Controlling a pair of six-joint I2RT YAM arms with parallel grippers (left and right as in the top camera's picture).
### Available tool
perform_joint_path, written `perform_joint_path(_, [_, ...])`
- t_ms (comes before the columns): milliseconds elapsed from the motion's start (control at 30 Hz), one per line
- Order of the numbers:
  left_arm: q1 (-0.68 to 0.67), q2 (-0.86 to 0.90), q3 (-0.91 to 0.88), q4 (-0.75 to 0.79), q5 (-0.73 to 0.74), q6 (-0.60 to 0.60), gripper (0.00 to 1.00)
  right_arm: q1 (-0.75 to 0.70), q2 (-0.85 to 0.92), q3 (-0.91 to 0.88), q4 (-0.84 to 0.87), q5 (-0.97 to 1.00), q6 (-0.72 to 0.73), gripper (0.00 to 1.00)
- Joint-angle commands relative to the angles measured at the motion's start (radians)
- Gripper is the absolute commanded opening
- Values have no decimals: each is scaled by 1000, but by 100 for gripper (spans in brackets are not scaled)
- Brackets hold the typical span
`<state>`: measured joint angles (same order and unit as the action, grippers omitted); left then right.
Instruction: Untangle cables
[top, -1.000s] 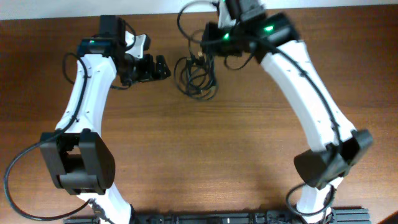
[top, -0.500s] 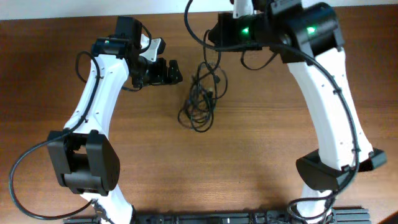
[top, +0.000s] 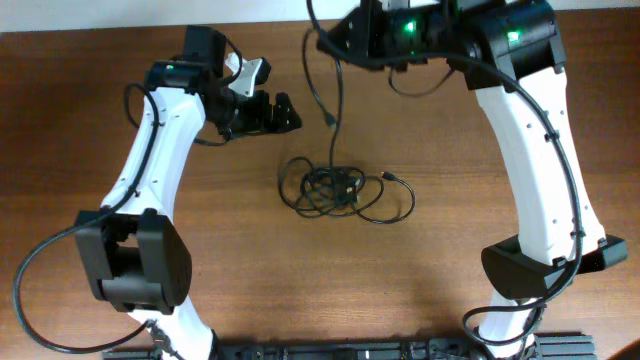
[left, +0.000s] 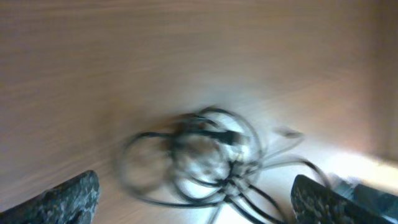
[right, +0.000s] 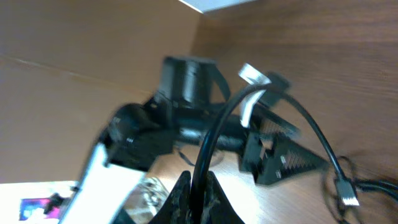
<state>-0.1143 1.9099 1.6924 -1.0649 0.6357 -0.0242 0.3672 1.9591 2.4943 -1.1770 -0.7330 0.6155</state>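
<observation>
I need to keep holding the black cable with my right gripper and should lower it about 1 cm before letting go. The cable's lower strand (top: 335, 135) runs from my fingers into the tangled bundle.
The cables (top: 325, 188) lie as a tangled black bundle on the wooden table, with one loop and a plug end trailing right (top: 392, 200). My right gripper (top: 338, 48) is above the far edge, shut on one black cable (right: 200, 180). That cable's free end hangs down toward the bundle (top: 331, 118). A light-tipped plug (right: 251, 75) shows in the right wrist view. My left gripper (top: 287, 112) is open and empty, up and left of the bundle. The left wrist view shows the blurred bundle (left: 208, 149) between and beyond its fingers (left: 199, 208).
The wooden table (top: 240, 260) extends toward the front. A white wall edge (top: 120, 12) runs along the far side. Both white arms reach in from the front, left (top: 140, 190) and right (top: 545, 170).
The bundle has moved from near the far edge down toward the table's middle and spread out. My right gripper keeps one cable end held high. My left gripper shifted slightly right.
</observation>
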Motion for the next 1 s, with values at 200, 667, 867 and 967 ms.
perform_joint_path(200, [23, 8, 6, -87, 690, 555, 99, -46, -22, 9, 120, 289, 440, 4])
perform_joint_path(667, [-50, 8, 6, 28, 617, 556, 57, 32, -22, 9, 154, 177, 571, 4])
perform_joint_path(867, [-66, 8, 6, 28, 591, 531, 10, 30, -22, 9, 130, 285, 568, 4])
perform_joint_path(967, [-66, 8, 6, 28, 542, 474, 0, 24, -22, 9, 115, 332, 541, 4])
